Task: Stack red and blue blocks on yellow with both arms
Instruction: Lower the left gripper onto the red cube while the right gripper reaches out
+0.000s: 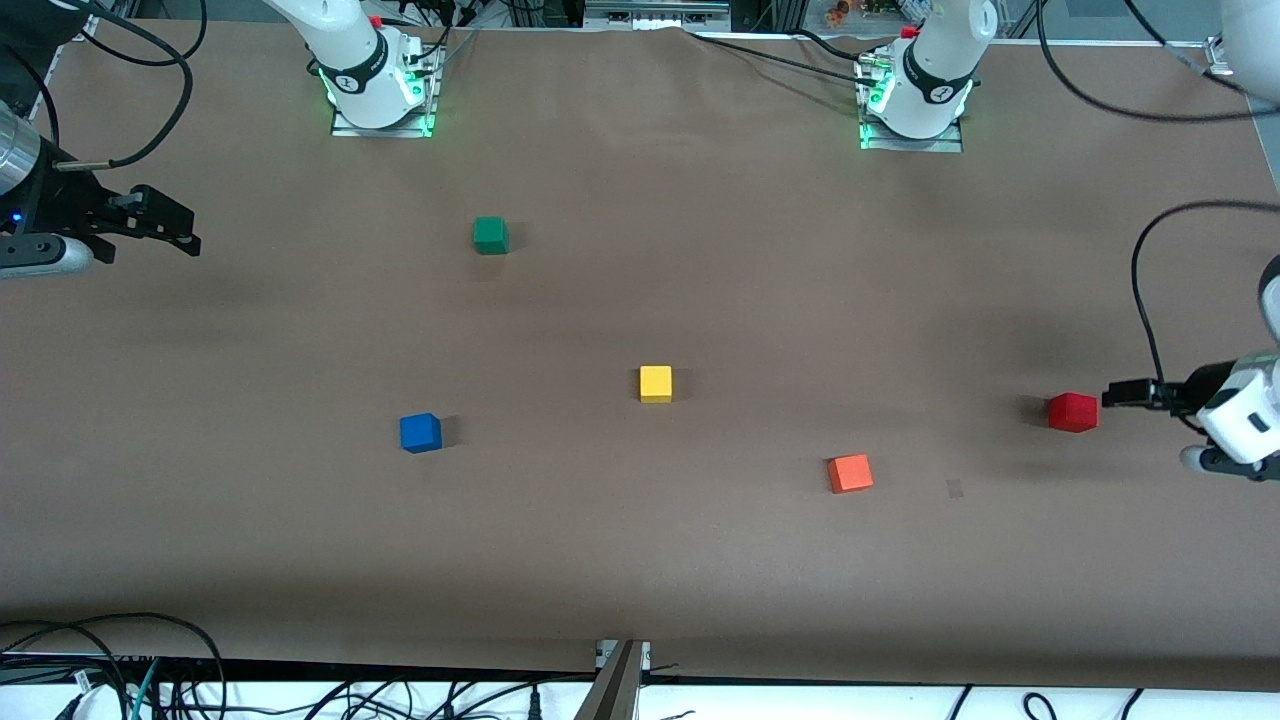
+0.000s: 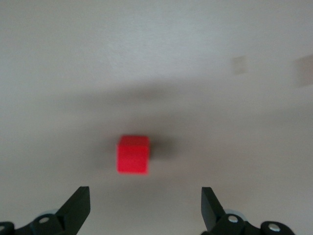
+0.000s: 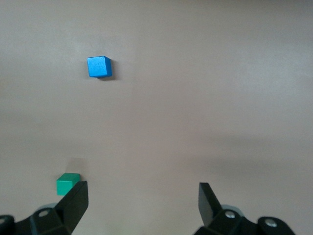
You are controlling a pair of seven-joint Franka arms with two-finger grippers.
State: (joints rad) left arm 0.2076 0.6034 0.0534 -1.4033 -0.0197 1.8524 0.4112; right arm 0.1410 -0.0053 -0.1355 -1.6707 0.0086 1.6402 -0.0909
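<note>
The red cube should start the stack on the yellow cube (image 1: 655,383), so my left gripper should grab it by its body (image 1: 1072,412) next.
The red cube (image 1: 1073,411) sits on the brown table at the left arm's end. My left gripper (image 1: 1125,393) is open and empty, low over the table just beside the red cube. In the left wrist view the cube (image 2: 133,154) lies ahead of the open gripper (image 2: 145,208), apart from both fingers. The blue cube (image 1: 420,432) sits toward the right arm's end. The yellow cube (image 1: 655,383) sits near the table's middle. My right gripper (image 1: 170,225) is open and empty over the right arm's end of the table. The right wrist view shows the blue cube (image 3: 99,66) well ahead of the gripper (image 3: 143,205).
A green cube (image 1: 490,235) sits nearer the robot bases and shows in the right wrist view (image 3: 67,183). An orange cube (image 1: 850,473) lies between the yellow and red cubes, nearer the front camera. Cables run along the table's edges.
</note>
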